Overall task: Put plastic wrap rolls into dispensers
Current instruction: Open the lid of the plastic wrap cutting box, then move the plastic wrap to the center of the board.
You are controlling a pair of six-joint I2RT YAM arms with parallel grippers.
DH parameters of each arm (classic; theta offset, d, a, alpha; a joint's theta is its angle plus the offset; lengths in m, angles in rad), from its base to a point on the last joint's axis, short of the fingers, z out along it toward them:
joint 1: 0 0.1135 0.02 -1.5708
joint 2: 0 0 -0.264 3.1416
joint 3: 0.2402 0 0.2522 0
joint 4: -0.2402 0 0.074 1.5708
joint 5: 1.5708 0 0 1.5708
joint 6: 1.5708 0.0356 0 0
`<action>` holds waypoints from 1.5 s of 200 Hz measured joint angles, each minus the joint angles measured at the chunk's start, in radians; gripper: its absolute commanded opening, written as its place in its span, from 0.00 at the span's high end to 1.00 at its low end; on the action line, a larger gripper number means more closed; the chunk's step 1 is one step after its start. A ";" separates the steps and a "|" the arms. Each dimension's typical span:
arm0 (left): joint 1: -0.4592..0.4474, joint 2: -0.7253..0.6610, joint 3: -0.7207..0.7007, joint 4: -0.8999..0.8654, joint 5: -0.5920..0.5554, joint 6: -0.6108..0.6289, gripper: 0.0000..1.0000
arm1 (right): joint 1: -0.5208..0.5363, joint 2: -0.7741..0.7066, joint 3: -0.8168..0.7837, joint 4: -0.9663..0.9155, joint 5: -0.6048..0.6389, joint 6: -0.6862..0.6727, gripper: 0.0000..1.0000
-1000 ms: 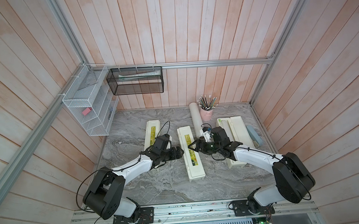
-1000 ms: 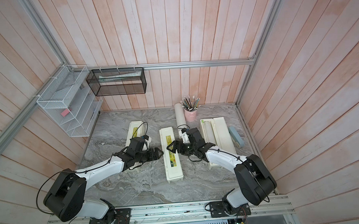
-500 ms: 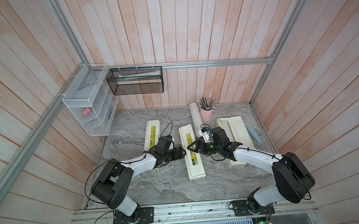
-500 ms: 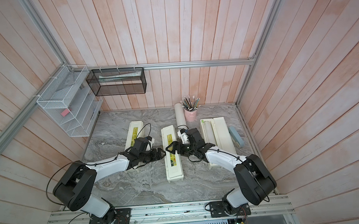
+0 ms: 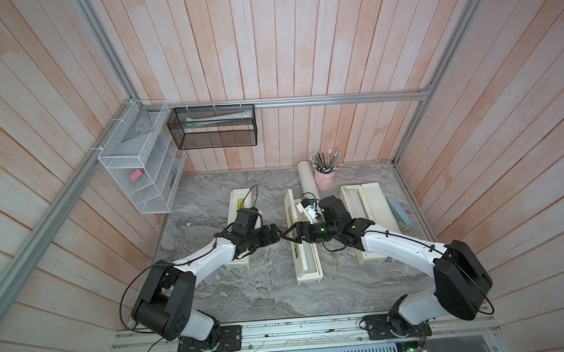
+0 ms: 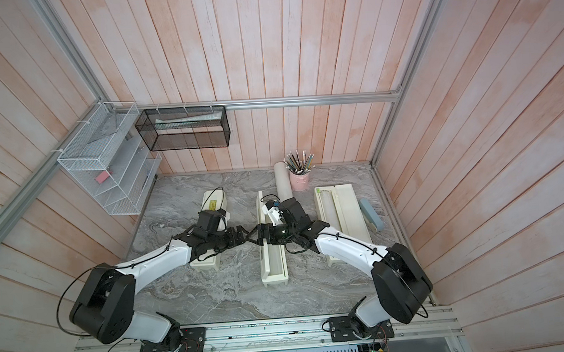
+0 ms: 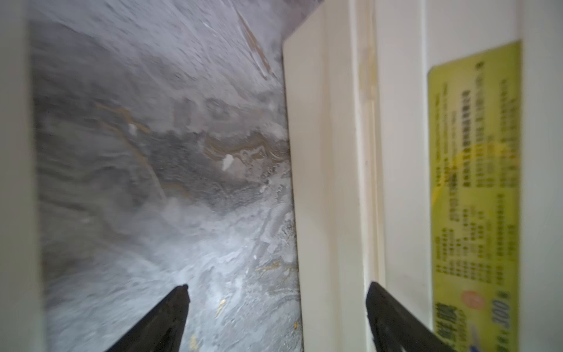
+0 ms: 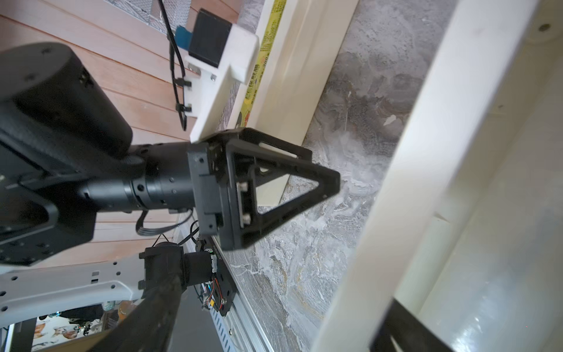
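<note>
My right gripper should next grab across the loose plastic wrap roll's body, both ends free, to move it to the middle of the table.
Three cream dispensers lie side by side in both top views. The left dispenser is closed. The middle dispenser has its labelled lid tilted up along its left side. The right dispenser lies open with a plastic wrap roll in its trough. Another plastic wrap roll lies loose behind the middle one. My left gripper is open beside that lid, one fingertip over it. My right gripper is open, astride the lid's edge. Whether the middle trough holds a roll, I cannot tell.
A pink cup of pencils stands at the back beside the loose roll. A grey-blue stapler-like object lies by the right wall. A white wire rack and a black mesh basket hang on the walls.
My right gripper has edged left over the middle dispenser's lid, and the lid stands steeper than before. The left gripper has also moved left, away from the middle dispenser.
</note>
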 measured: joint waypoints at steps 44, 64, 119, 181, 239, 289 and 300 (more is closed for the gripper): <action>0.039 -0.090 0.092 -0.116 -0.038 0.054 0.06 | 0.031 0.039 0.072 -0.082 0.075 -0.049 0.12; 0.039 -0.091 0.089 -0.129 -0.029 0.061 0.07 | 0.008 0.038 0.082 -0.132 0.164 -0.058 0.14; 0.030 -0.034 0.070 -0.129 0.017 0.060 0.08 | -0.056 0.041 0.234 -0.247 0.501 -0.108 0.19; -0.029 0.047 0.070 -0.128 0.031 0.057 0.10 | -0.206 0.250 0.348 -0.259 0.683 -0.231 0.26; -0.046 0.080 0.070 -0.109 0.042 0.037 0.14 | -0.254 0.465 0.485 -0.287 0.731 -0.320 0.27; -0.059 0.093 0.070 -0.100 0.053 0.033 0.14 | -0.288 0.565 0.547 -0.261 0.651 -0.348 0.19; -0.060 0.095 0.070 -0.100 0.056 0.033 0.14 | -0.291 0.594 0.572 -0.261 0.633 -0.354 0.18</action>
